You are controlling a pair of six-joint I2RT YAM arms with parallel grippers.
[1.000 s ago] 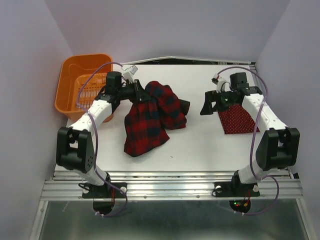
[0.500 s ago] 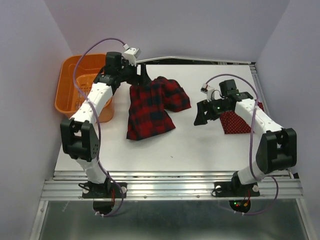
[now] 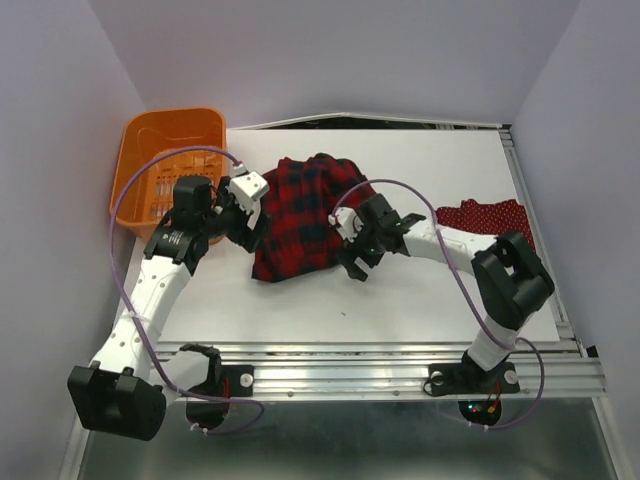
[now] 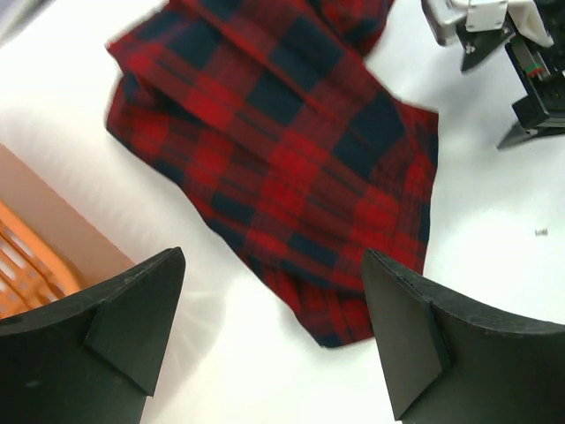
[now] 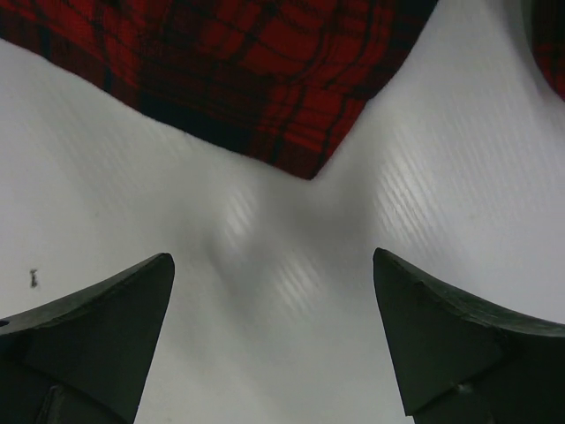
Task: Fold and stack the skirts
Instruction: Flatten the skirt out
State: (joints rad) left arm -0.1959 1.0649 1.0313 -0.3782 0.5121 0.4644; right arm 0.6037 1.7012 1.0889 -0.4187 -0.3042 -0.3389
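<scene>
My left gripper grabs the plaid skirt's basket-side edge [image 3: 260, 249] [image 4: 259, 263] next, apart from my right gripper, to spread the skirt flat for folding.
The red-and-navy plaid skirt [image 3: 305, 210] lies loosely spread on the white table [image 3: 400, 300], left of the middle. A dark red polka-dot skirt [image 3: 490, 215] lies folded at the right. My left gripper [image 3: 247, 225] hangs open just off the plaid skirt's left edge; in the left wrist view the plaid skirt [image 4: 282, 150] lies ahead of the open left gripper [image 4: 274, 336], which holds nothing. My right gripper [image 3: 350, 250] is open at the skirt's lower right edge. The right wrist view shows a corner of the plaid skirt [image 5: 221, 62] beyond the empty right gripper [image 5: 274, 336].
An orange plastic basket [image 3: 150, 165] stands at the back left, close behind the left arm; its wall [image 4: 26, 265] shows at the left of the left wrist view. Lilac walls close in the table on three sides.
The left gripper opened and let go of the plaid skirt, which now lies on the table, and the left arm drew back. The right arm swung left from the polka-dot skirt to the plaid one.
</scene>
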